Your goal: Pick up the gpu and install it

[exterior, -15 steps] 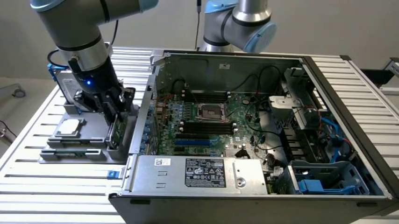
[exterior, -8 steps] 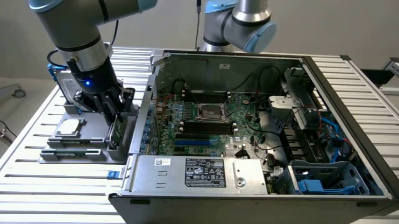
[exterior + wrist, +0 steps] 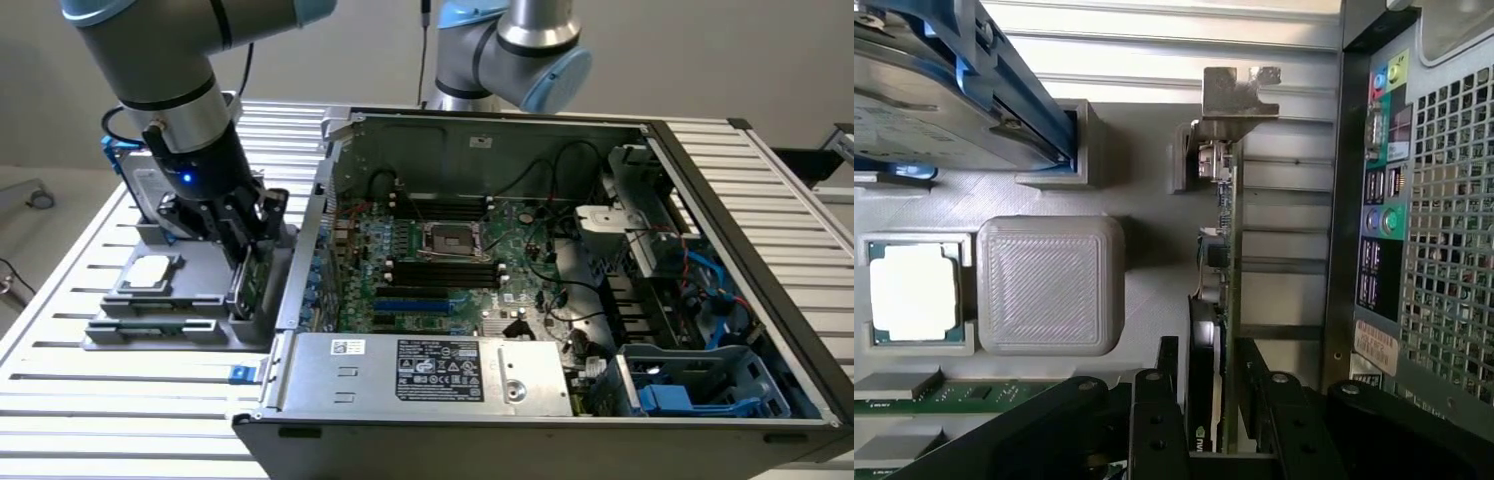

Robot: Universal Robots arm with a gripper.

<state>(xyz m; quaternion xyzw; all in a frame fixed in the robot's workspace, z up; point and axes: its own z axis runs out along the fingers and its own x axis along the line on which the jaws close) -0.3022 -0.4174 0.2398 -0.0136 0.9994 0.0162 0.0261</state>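
The GPU should next be grabbed by its edge along the black cooler [image 3: 1213, 395] with my gripper. This leaves the GPU's silver end bracket [image 3: 1232, 106] free for the computer case.
The gpu [image 3: 1220, 260] stands on edge in a slot of the grey holder [image 3: 1144, 200], its silver end bracket [image 3: 1239, 92] at the far end. The green board faces the computer case and the black cooler faces the other way. My gripper [image 3: 1207, 350] is down over the card, one black finger [image 3: 1167, 385] on the cooler side and the other on the board side. The jaws are open, with a thin dark gap on the cooler side. In the exterior view, the gripper [image 3: 248, 245] is low over the holder [image 3: 160, 320], beside the case, and the gpu [image 3: 246, 285] shows below it.
The open computer case [image 3: 694, 160] with its motherboard [image 3: 441, 260] lies close to the holder, its rear port panel [image 3: 1379, 200] right beside the card. On the holder sit a silver square chip [image 3: 912, 292], a hard drive in a blue frame [image 3: 944, 100] and memory sticks [image 3: 914, 392]. A second arm [image 3: 514, 45] stands behind the case.
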